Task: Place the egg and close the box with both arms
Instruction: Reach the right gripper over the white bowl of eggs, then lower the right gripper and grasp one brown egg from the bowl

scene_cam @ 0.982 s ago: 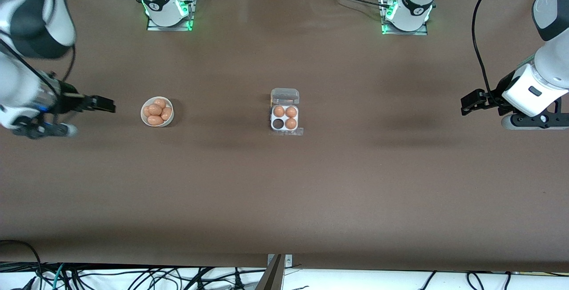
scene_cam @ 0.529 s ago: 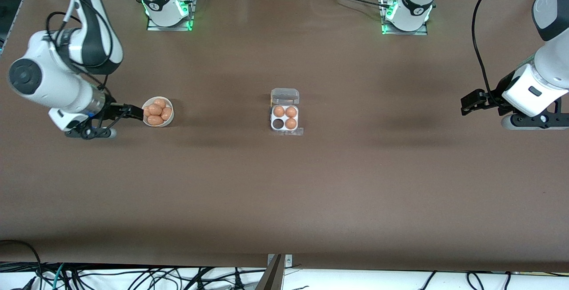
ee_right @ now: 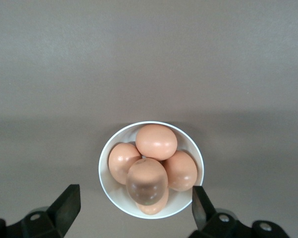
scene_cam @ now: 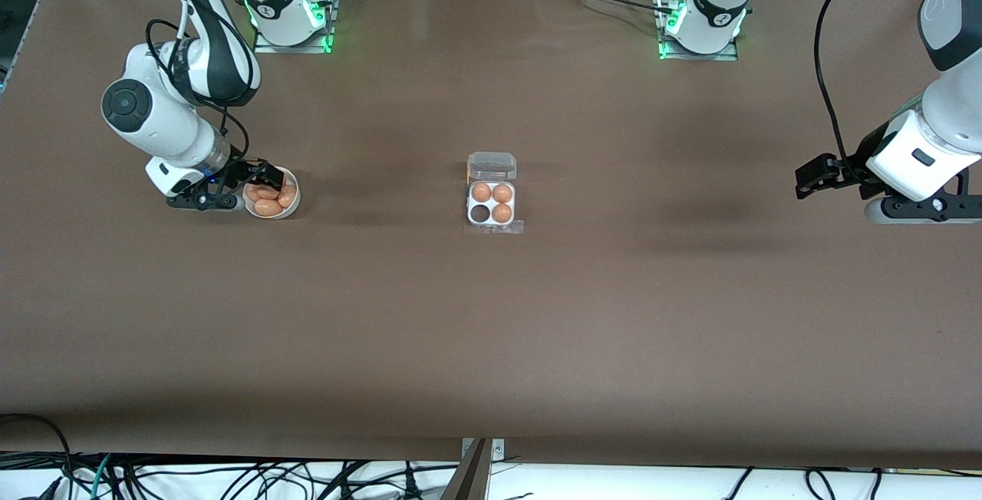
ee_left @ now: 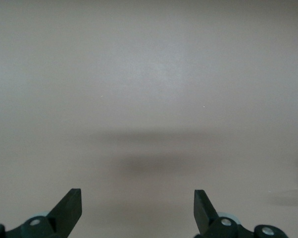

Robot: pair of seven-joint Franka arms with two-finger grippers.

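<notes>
The top egg of the bowl's pile should fill the box's empty cup, so my right gripper should grab the egg by its rounded sides next.
A round white bowl [scene_cam: 292, 207] [ee_right: 109, 188] near the right arm's end of the table holds several orange-brown eggs [scene_cam: 268, 207] [ee_right: 156, 141]. My right gripper [scene_cam: 265, 175] [ee_right: 135, 208] is open and empty, over the bowl. The box [scene_cam: 491, 203], a white four-cup tray, sits mid-table with its clear lid [scene_cam: 492, 166] folded back open. Three cups hold eggs [scene_cam: 502, 213]; one cup [scene_cam: 480, 213] is empty. My left gripper [scene_cam: 805, 179] [ee_left: 138, 208] is open and empty, waiting over bare table near the left arm's end.
Brown table surface all around the box and bowl. The arm bases [scene_cam: 285, 9] [scene_cam: 702, 21] stand along the table edge farthest from the front camera. Cables [scene_cam: 230, 477] hang below the nearest edge.
My right arm has swung in from the table's end toward the bowl, and its gripper now sits over the eggs. The left arm has not moved.
</notes>
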